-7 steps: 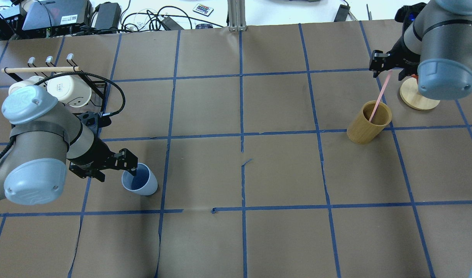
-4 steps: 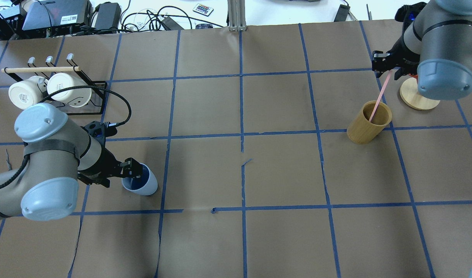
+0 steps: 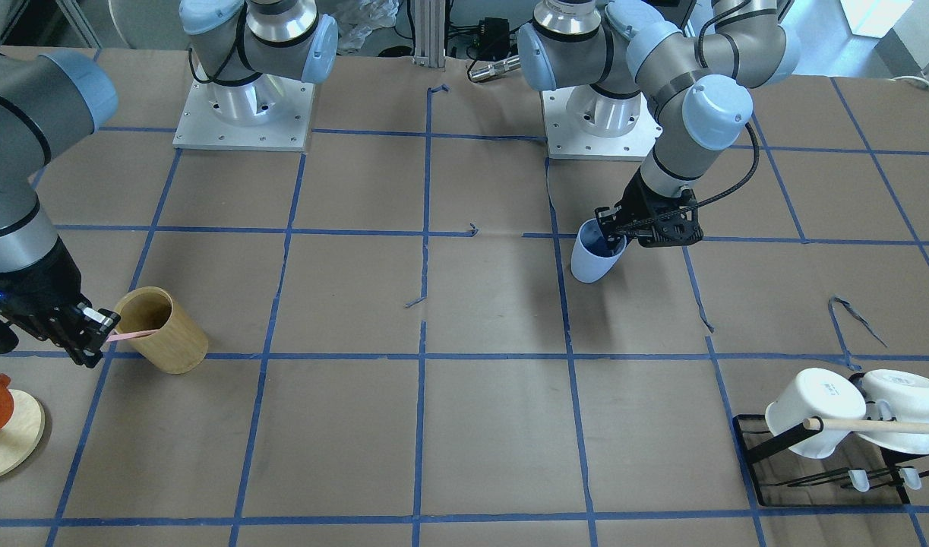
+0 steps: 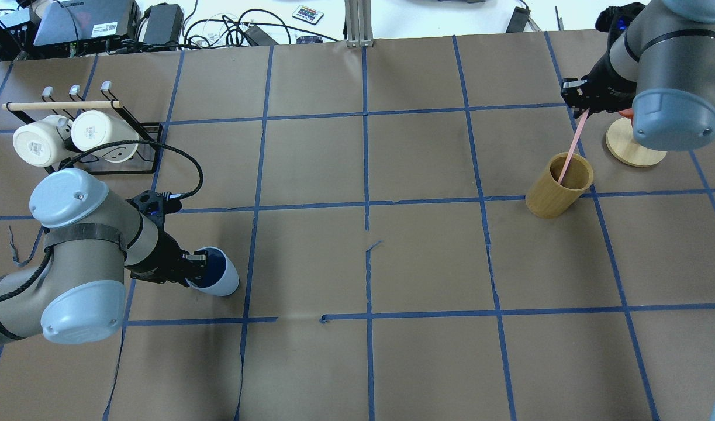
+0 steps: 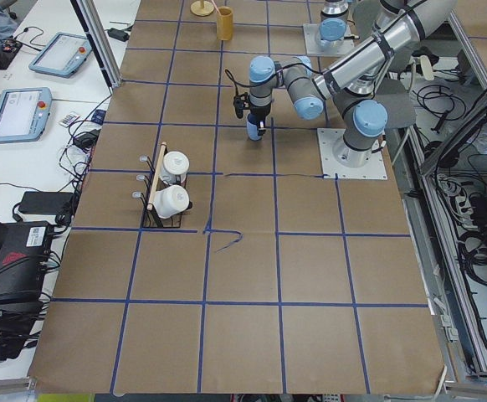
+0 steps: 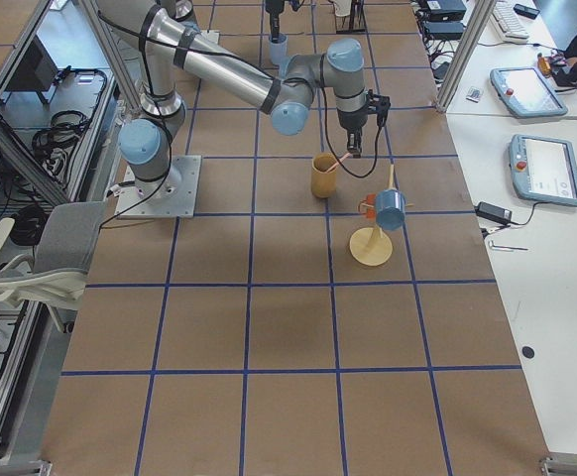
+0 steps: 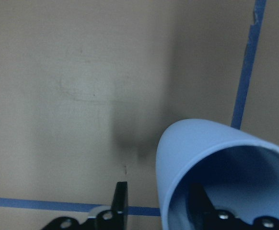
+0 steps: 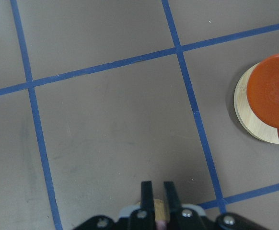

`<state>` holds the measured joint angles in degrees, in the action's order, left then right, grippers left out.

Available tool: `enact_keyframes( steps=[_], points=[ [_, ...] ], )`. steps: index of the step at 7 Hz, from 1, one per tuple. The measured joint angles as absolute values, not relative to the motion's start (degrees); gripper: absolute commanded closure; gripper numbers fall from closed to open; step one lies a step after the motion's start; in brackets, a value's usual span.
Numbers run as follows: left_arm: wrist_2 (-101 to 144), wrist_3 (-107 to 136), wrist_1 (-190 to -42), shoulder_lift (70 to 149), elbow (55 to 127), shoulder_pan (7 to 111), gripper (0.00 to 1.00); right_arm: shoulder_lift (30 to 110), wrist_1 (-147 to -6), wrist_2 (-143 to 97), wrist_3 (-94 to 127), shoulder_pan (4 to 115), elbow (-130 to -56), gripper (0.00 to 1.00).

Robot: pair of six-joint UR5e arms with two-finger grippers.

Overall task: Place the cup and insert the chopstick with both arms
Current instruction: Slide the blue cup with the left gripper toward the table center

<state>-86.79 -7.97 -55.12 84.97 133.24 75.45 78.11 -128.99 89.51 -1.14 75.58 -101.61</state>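
My left gripper grabs the light blue cup by its rim (image 3: 590,228) next, to place the cup for the chopstick (image 3: 134,333).
The light blue cup (image 4: 221,279) stands left of the table's middle; it also shows in the front view (image 3: 592,262) and the left wrist view (image 7: 202,143). My left gripper (image 4: 200,261) is open and straddles its rim, one finger inside and one outside, with a gap to the wall. My right gripper (image 4: 585,104) is shut on the top of the pink chopstick (image 4: 572,143). The stick leans, with its lower end inside the tan wooden cylinder (image 4: 553,196). The right wrist view shows the fingers (image 8: 146,191) pinched on the stick.
A black rack (image 4: 129,169) with two white mugs and a pale wooden rod (image 4: 62,105) stands at the far left. A round wooden stand (image 4: 632,153) with an orange piece (image 8: 273,93) sits just right of the cylinder. Blue tape lines grid the brown table.
My left arm has swung in and lowered, bringing the gripper down over the cup's rim. My right gripper has stayed nearly in place and closed on the chopstick, its tip still in the cylinder.
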Motion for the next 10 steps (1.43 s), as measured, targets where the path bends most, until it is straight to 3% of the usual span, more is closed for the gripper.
enact_keyframes(
  steps=[3,7,10],
  points=[
    [-85.28,-2.49,-55.84,85.18,129.05,78.50,1.00,78.49,-128.91,88.23,-1.14,75.59,-101.16,1.00],
    [-83.32,27.12,-55.13,90.52,120.64,99.82,1.00,79.92,-127.68,88.15,-1.06,75.52,-98.51,1.00],
    [-86.12,38.34,-54.71,97.11,116.59,108.95,1.00,82.65,-125.99,88.72,-1.13,75.62,-96.35,1.00]
  ],
)
